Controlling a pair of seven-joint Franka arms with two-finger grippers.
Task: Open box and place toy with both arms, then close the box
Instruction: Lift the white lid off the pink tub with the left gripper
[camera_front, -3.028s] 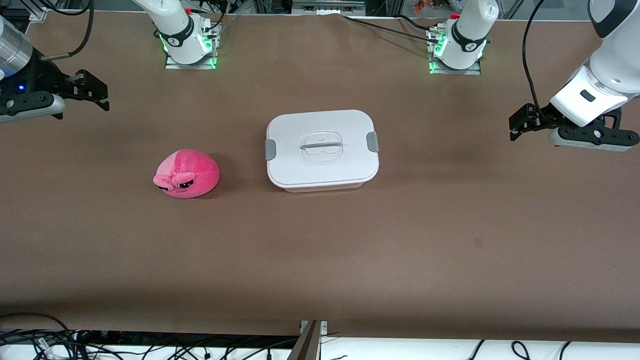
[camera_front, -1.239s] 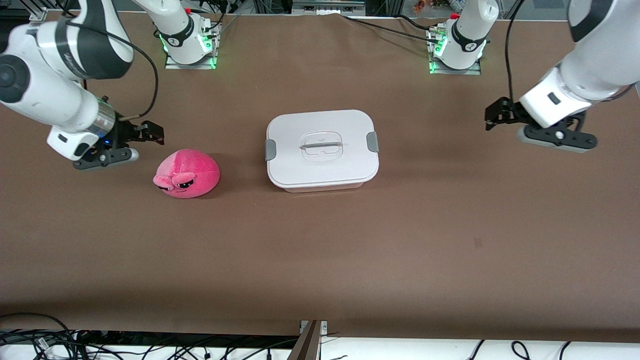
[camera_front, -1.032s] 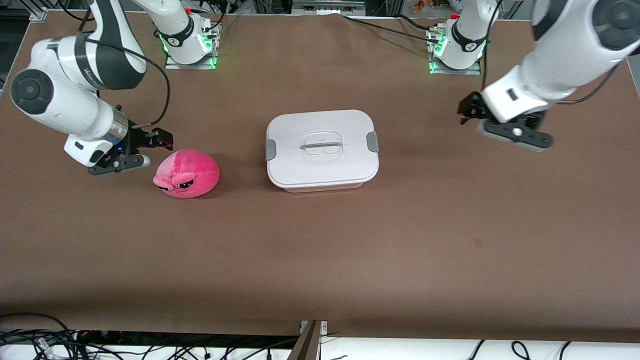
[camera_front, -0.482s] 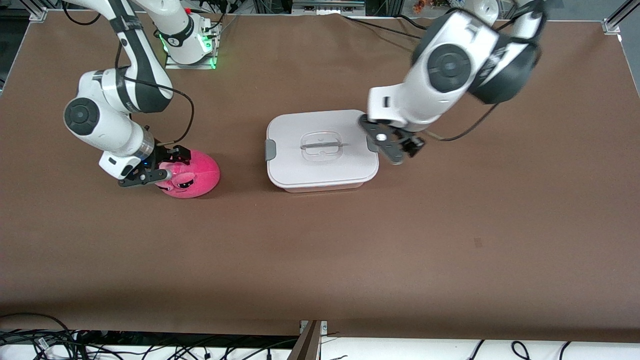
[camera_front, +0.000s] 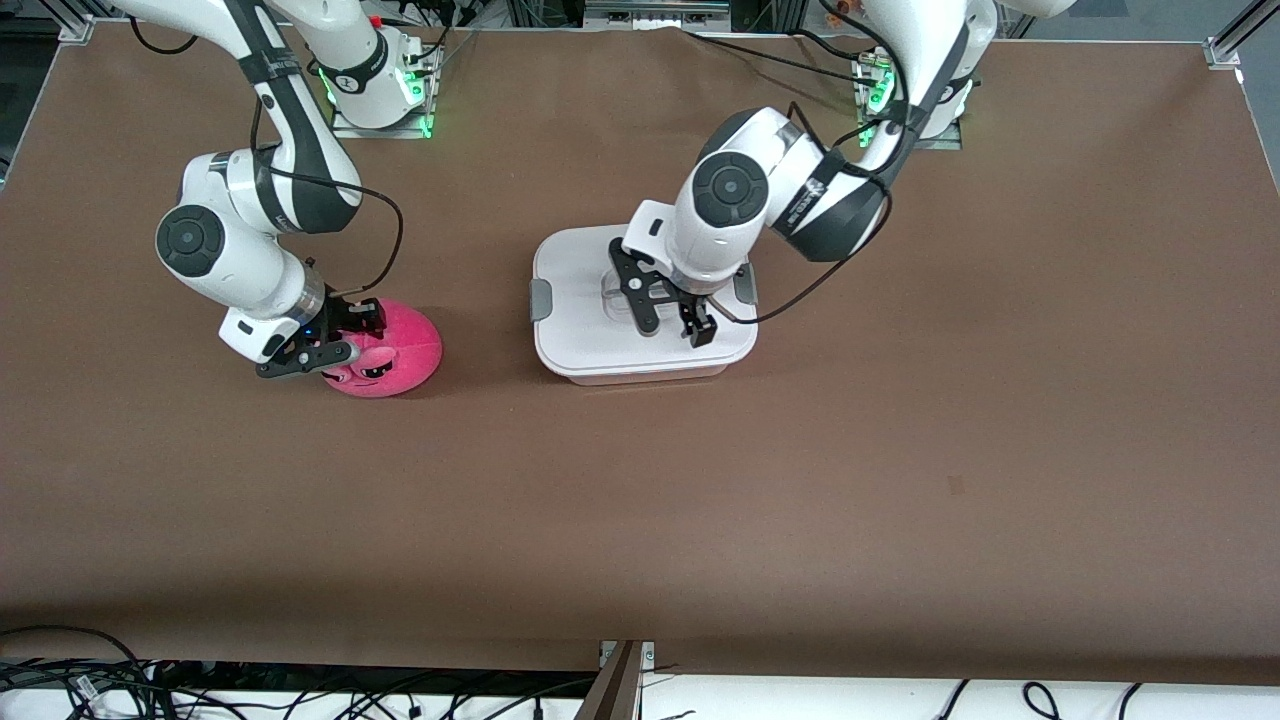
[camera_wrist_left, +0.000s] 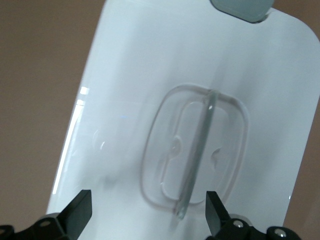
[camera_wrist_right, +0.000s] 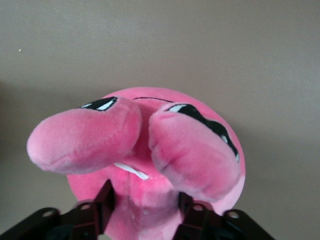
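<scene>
My left gripper's fingers reach only one end of the bar in the left wrist view, so the gripper needs to move about 3 cm toward the middle of the clear handle bar (camera_wrist_left: 200, 145) before it closes on the bar.
The box (camera_front: 585, 335) stands at the table's middle with its white lid on and a grey clip (camera_front: 541, 299) at the end toward the right arm. My left gripper (camera_front: 672, 325) hangs open just over the lid. In the left wrist view its fingers (camera_wrist_left: 80, 212) straddle the lid (camera_wrist_left: 125, 100), with the clear handle bar (camera_wrist_left: 200, 145) close to one finger. The pink plush toy (camera_front: 400, 350) lies beside the box toward the right arm's end. My right gripper (camera_front: 345, 335) is down on it. In the right wrist view the fingers (camera_wrist_right: 105, 202) pinch the plush (camera_wrist_right: 150, 150) between them.
The brown table (camera_front: 640, 500) stretches wide toward the front camera. The two arm bases (camera_front: 375, 95) stand at the table's edge farthest from that camera. Cables (camera_front: 760, 55) run between them.
My left gripper has swung from the box's clip end to over the lid's handle and lowered. My right gripper has come down onto the toy and closed on it.
</scene>
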